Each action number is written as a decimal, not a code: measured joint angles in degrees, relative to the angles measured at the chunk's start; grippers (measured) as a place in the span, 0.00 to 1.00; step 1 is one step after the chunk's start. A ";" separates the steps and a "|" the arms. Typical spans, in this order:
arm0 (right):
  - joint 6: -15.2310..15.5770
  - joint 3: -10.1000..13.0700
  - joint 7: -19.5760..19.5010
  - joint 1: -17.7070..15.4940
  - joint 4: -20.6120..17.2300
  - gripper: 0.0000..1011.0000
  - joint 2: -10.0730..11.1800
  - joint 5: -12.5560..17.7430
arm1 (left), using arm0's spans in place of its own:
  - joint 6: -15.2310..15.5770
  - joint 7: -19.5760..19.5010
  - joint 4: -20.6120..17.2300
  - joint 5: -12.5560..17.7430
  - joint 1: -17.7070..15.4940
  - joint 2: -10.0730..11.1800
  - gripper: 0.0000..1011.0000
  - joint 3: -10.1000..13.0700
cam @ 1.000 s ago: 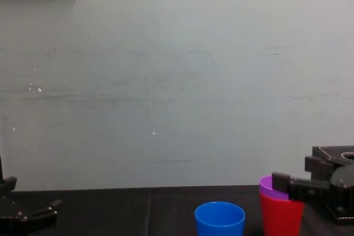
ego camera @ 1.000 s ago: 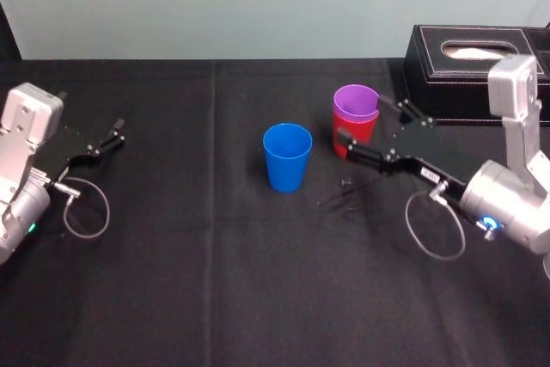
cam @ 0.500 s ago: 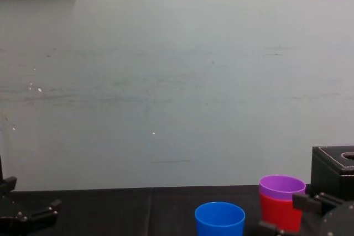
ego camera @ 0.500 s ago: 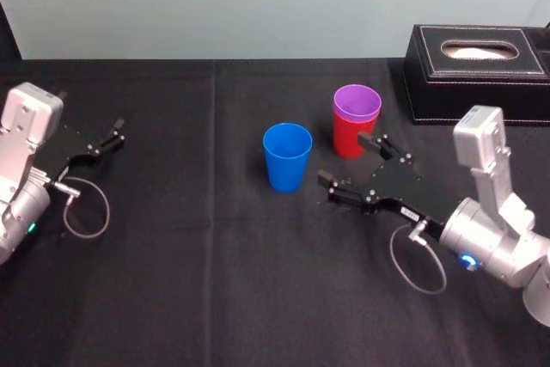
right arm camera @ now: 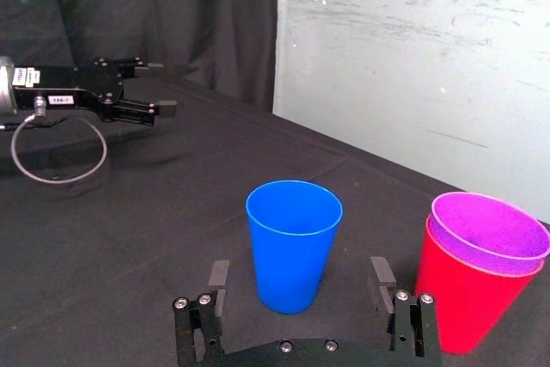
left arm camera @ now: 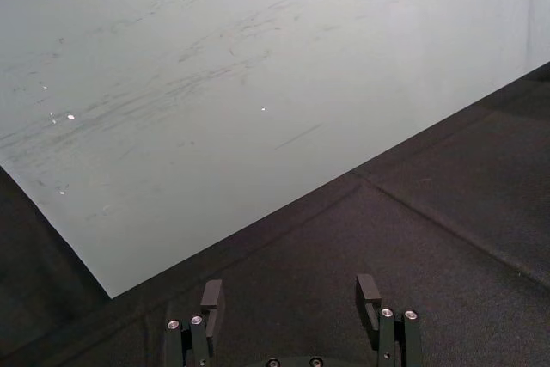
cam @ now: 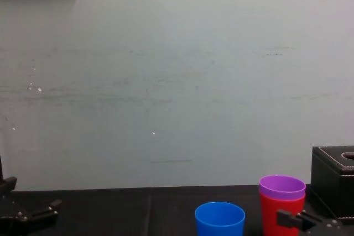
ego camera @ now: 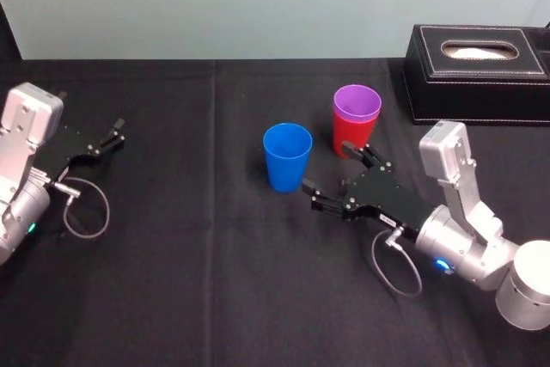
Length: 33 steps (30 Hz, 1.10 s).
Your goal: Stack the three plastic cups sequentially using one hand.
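Next, my right gripper picks up the blue cup by its upper side [cam: 220, 230]. Then it stacks the blue cup into the nested purple cup [cam: 282, 187].
The blue cup [ego camera: 287, 156] stands upright alone at the table's middle. To its right, the purple cup [ego camera: 357, 102] sits nested inside the red cup [ego camera: 351, 139]. My right gripper [ego camera: 333, 173] is low over the cloth, open and empty, just right of the blue cup and in front of the red one. In the right wrist view the blue cup [right arm camera: 293, 242] stands straight ahead of the spread fingers [right arm camera: 218, 276], apart from them, with the red cup [right arm camera: 464, 311] and purple cup [right arm camera: 491, 231] to one side. My left gripper [ego camera: 113, 135] rests open at the far left.
A black stitched box [ego camera: 477, 70] stands at the back right, behind the stacked cups. Black cloth [ego camera: 206, 281] covers the table, bare in front of and left of the blue cup. A pale wall [cam: 177, 81] rises behind the table.
My right gripper has moved away from the red and purple stack, dropping left and toward me until it faces the blue cup. It stayed open. The cups and left arm have not moved.
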 joint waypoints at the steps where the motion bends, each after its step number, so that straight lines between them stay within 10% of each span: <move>1: 0.00 0.00 0.00 0.00 0.00 0.99 0.00 0.00 | 0.00 0.00 0.00 0.00 0.00 0.00 0.99 0.00; 33: 0.97 -2.11 -0.81 6.50 8.71 0.99 -6.75 -2.68 | 0.00 0.00 0.00 0.00 0.00 0.00 0.99 0.00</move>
